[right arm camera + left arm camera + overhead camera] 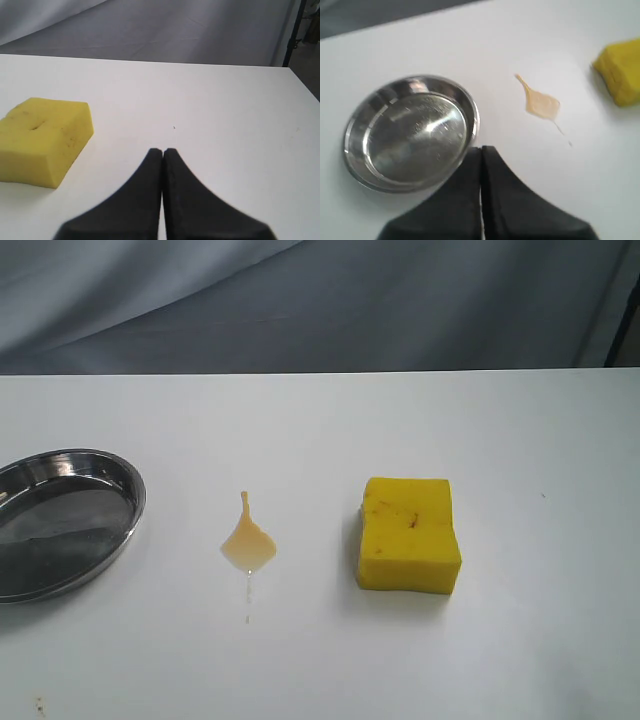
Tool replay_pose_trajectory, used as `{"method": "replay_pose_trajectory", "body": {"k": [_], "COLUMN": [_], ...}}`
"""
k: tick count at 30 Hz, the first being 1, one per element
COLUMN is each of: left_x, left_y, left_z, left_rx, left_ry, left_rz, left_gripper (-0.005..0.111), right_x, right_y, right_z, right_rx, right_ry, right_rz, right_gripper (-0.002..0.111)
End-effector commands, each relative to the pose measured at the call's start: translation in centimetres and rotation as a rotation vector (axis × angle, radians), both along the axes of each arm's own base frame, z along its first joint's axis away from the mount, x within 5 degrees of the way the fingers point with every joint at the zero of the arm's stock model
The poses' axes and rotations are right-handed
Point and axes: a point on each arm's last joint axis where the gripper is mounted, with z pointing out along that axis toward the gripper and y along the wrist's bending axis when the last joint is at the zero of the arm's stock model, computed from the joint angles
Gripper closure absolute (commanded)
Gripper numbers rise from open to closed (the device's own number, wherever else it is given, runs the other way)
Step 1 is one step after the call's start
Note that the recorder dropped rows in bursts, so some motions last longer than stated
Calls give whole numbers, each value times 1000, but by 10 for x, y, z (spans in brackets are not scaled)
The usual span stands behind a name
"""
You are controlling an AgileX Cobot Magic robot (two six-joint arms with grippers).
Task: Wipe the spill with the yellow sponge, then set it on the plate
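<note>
My left gripper is going to wipe the amber spill (248, 543), so next it should grab the yellow sponge by the middle of its top side (407, 519).
The yellow sponge (410, 533) lies flat on the white table, right of centre; it also shows in the right wrist view (44, 140) and at the edge of the left wrist view (620, 71). The amber spill (248, 543) sits between sponge and plate, its thin tail pointing to the back (541, 102). The steel plate (125, 530) rests empty at the left edge (470, 107). My left gripper (481, 149) is shut and empty high above the table. My right gripper (163, 150) is shut and empty, apart from the sponge. Neither gripper shows in the exterior view.
A few tiny droplets (248, 618) trail from the spill toward the front. A small brown speck (40, 704) marks the table's front left. A grey cloth backdrop (320, 300) hangs behind the table's back edge. A dark post (294, 30) stands past the table's right corner.
</note>
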Motion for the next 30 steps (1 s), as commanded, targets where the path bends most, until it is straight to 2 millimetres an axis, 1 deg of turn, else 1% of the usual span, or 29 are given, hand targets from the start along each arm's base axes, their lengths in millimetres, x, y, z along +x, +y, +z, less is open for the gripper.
{"method": "replay_pose_trajectory", "body": {"k": [1,5,7,10,12,13,15,18,21,26,30], "left_x": [18,33,42,51,57,60,68,85,106,139,159], "left_y": [-21,-49,-67,-98,-125,-135,-163,-201,-231,-270,-296], "left_z": [-16,-32,-43,-55,-61,-63,-65,-69,-75,-94,-105], "left_rx": [50,48,77,151,182,184,189,202,208,227,291], "left_ry": [170,294,334,365,376,382,410,452,481,480,461], "left_rz": [-156,-258,-305,-380,-394,-383,-386,-393,-394,-404,-501], "left_gripper": [107,107,107,107,107,107,107,107,107,107,106], "right_x": [0,0,0,0,0,0,0,0,0,0,0], "right_y": [0,0,0,0,0,0,0,0,0,0,0], "right_z": [-1,-1,-1,-1,-1,-1,-1,-1,-1,-1,-1], "right_rx": [11,9,9,9,9,9,9,9,11,11,11], "right_ry": [-3,-3,-3,-3,-3,-3,-3,-3,-3,-3,-3], "right_rz": [-1,-1,-1,-1,-1,-1,-1,-1,-1,-1,-1], "right_gripper": [108,108,108,108,108,108,108,108,108,108,108]}}
